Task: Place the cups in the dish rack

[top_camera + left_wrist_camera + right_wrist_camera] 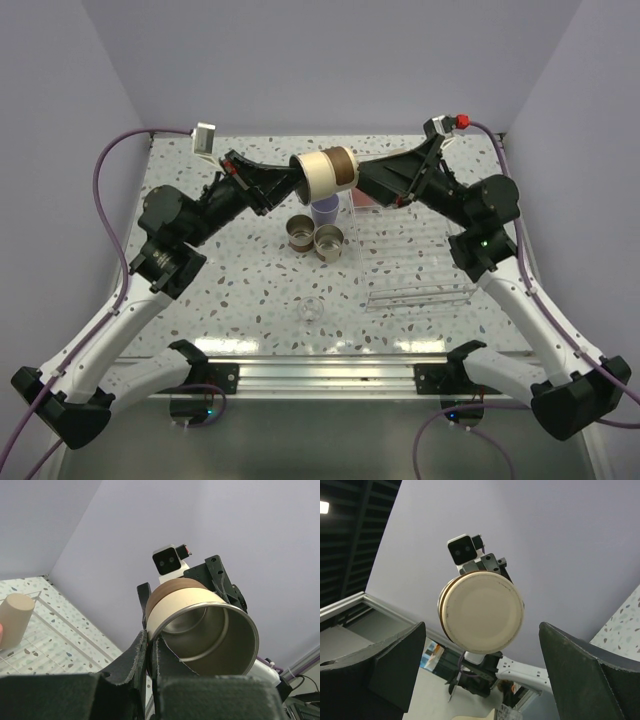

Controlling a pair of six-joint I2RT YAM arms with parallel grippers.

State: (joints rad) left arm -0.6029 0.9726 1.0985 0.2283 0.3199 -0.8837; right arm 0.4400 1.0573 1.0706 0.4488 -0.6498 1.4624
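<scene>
The right gripper grabs the short beige cup by its base [352,167] next, which leaves its rim free to rest on the dish rack [415,262].
My left gripper [296,181] is shut on the rim of a short beige cup [326,172] with a brown band, held sideways in the air above the table. In the left wrist view my fingers [150,641] pinch the rim of this cup [175,605], and its shiny metal inside faces the camera. My right gripper [364,181] is open, just beyond the cup's base. In the right wrist view [482,672] the base [482,611] sits between and beyond my wide-apart fingers, untouched. A lavender cup [325,210] and two short cups [299,233] [329,241] with shiny metal insides stand below. The white wire dish rack [415,262] lies to the right.
A pink-red cup [362,198] shows at the rack's far left corner, partly hidden by my right gripper. A tan cup [15,616] stands upside down over the rack's bars in the left wrist view. A small clear object [312,310] lies on the speckled table near the front.
</scene>
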